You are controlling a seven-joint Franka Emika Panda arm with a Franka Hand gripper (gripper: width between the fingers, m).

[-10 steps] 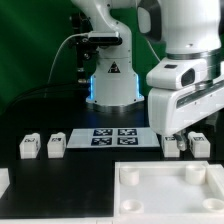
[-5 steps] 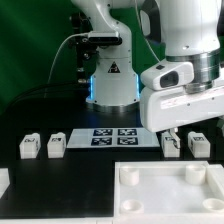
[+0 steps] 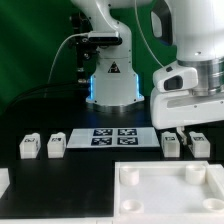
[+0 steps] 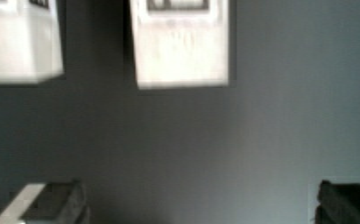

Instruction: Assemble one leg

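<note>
My fingers must move about 4 cm across, over one of the white legs, and about 3 cm down before closing on it.
Four small white legs with tags lie on the black table. Two are at the exterior view's left (image 3: 29, 147) (image 3: 56, 145) and two at its right (image 3: 172, 144) (image 3: 200, 144). My gripper (image 3: 198, 128) hangs just above the right pair, open and empty. In the wrist view two white legs (image 4: 180, 45) (image 4: 17, 40) lie ahead of the gripper (image 4: 198, 205). The dark fingertips (image 4: 44, 202) stand wide apart with only bare table between them.
The marker board (image 3: 110, 137) lies in the middle of the table. A large white panel with round corner sockets (image 3: 165, 192) lies at the front. A white part (image 3: 3, 182) shows at the front left edge. The robot base (image 3: 112, 80) stands behind.
The gripper has moved toward the exterior view's right and lowered slightly, staying open. The legs have not moved.
</note>
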